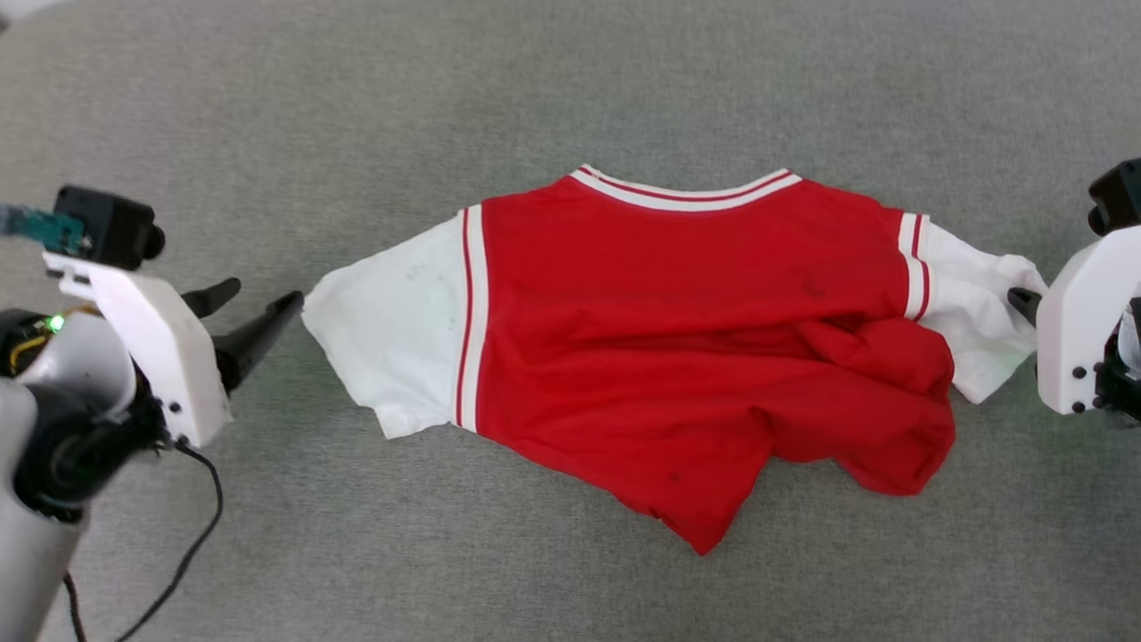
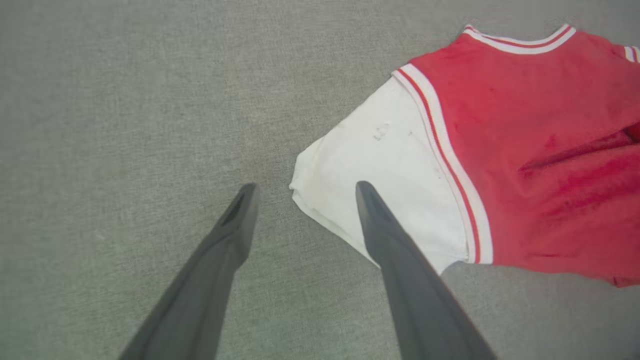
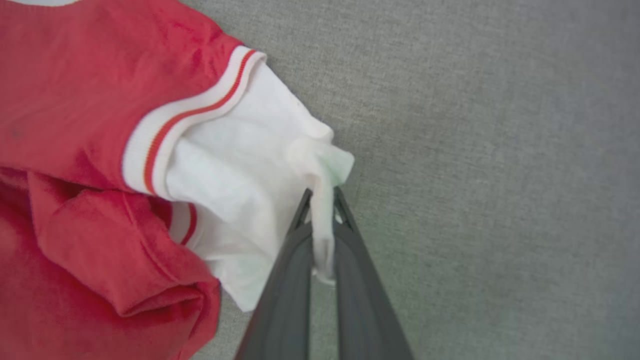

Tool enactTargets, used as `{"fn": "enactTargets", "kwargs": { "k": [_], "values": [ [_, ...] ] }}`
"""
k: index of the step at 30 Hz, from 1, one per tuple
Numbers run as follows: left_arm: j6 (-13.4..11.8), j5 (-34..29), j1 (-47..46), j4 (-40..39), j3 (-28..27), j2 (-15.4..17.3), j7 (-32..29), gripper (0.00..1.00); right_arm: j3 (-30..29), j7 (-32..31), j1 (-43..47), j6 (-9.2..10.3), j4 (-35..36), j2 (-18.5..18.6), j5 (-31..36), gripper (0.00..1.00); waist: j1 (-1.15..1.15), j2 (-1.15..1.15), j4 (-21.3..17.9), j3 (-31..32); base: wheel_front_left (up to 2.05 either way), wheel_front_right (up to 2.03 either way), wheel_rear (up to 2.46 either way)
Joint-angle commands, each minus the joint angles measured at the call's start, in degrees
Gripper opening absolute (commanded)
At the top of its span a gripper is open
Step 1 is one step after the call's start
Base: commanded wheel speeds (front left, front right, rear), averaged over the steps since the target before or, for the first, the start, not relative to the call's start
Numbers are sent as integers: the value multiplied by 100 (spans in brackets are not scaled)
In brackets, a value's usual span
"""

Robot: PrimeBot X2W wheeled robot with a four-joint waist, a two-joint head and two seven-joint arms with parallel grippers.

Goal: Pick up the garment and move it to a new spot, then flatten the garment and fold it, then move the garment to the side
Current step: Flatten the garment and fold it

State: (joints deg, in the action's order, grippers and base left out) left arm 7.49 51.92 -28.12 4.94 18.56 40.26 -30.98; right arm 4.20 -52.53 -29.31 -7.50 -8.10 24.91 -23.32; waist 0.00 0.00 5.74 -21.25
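My left gripper grabs the puckered cuff corner (image 1: 310, 308) at the tip of the white sleeve (image 1: 404, 326) next, since that sleeve lies flat on the surface.
The garment (image 1: 660, 321), a red jersey with white sleeves and striped trim, lies spread on the grey surface with its neckline at the far side and its lower right part bunched. My left gripper (image 1: 258, 308) stands open just left of the white left sleeve (image 2: 380, 170); in the left wrist view one finger overlaps the sleeve's edge. My right gripper (image 3: 322, 197) is shut on the cuff of the white right sleeve (image 3: 250, 165), with a fold of white cloth pinched between its fingers. In the head view its fingertip (image 1: 1025, 301) meets that sleeve at the far right.
A grey fabric surface (image 1: 570, 107) lies under and all around the garment. A black cable (image 1: 192, 535) hangs from my left forearm at the lower left.
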Motion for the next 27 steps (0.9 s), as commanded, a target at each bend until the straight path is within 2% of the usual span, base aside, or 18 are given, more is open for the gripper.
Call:
{"fn": "enactTargets", "kwargs": {
  "k": [1,8,16,24,25,26,27],
  "values": [
    [-13,151,-156,91,83,74,-181,100,-2,-14,-94,2,33,-8,-10,0,0,0,-102,-148,0,0,0],
    [-13,710,-863,579,539,267,-975,100,95,18,-323,2,50,-2,19,0,0,0,-218,-414,0,0,0],
    [-12,915,-1373,1155,941,175,-1232,100,178,89,-485,2,45,-9,-49,0,0,0,-271,-580,0,0,0],
    [-11,1124,-1448,1519,1510,25,-1535,100,204,81,-556,2,119,-24,-51,0,0,0,-307,-720,0,0,0],
    [-11,1250,-1397,1583,1572,-31,-1666,76,203,88,-562,2,124,-17,-44,0,0,0,-307,-728,0,0,0],
    [-10,1357,-1352,1603,1638,-86,-1796,0,199,97,-564,2,125,-9,-37,0,0,0,-305,-733,0,0,0],
    [-1,1412,-1348,1598,1704,-116,-1889,0,194,109,-564,2,126,-4,-28,0,0,0,-303,-733,0,0,0]
  ]
}}
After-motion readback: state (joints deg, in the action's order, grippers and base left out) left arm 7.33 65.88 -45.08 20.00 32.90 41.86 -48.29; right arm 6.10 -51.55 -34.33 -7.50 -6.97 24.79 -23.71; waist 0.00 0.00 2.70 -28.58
